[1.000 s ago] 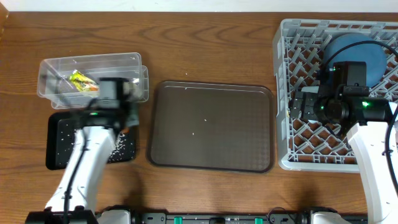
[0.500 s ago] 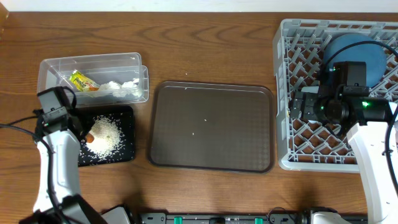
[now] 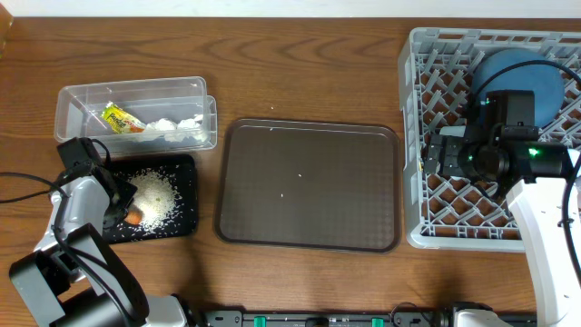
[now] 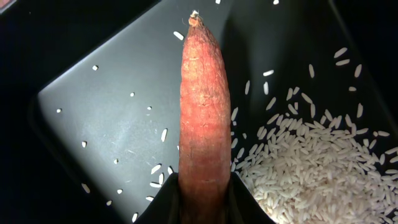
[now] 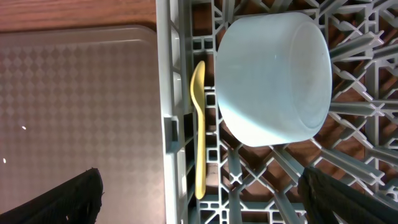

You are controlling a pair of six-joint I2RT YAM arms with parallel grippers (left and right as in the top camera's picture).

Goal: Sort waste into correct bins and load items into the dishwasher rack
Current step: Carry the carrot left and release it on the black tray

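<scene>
My left gripper opens next, since the carrot piece (image 3: 134,216) (image 4: 205,106) hangs low over the black tray's bottom, inside the tray's rim, and would rest there if released.
My left gripper (image 3: 124,212) is low over the shallow black tray (image 3: 182,163) and shut on the small orange carrot piece (image 3: 134,216). In the left wrist view the jaws (image 4: 204,190) clamp the carrot (image 4: 204,93) above the tray floor (image 4: 93,99), beside a pile of white rice (image 4: 311,174). The rice (image 3: 154,193) lies mid-tray. The clear tub (image 3: 82,95) holds the yellow-green wrapper (image 3: 120,118) and white paper wads (image 3: 177,124). My right gripper (image 5: 214,205) is open over the grey rack (image 3: 413,91). The rack holds the upturned pale-blue bowl (image 5: 273,78) and the yellow spoon (image 5: 199,124). A pale-blue cup shows in the rack too.
The brown serving tray (image 3: 309,184) lies between the bins and the rack, with a few white specks on it. It also shows in the right wrist view (image 5: 74,93). The rack wall (image 5: 166,74) borders it. Bare wood lies along the far edge.
My left arm swung from over the tub and black tray to the table's left side. Its gripper has now come down with the carrot, which sits slightly nearer the front. The right arm has not moved.
</scene>
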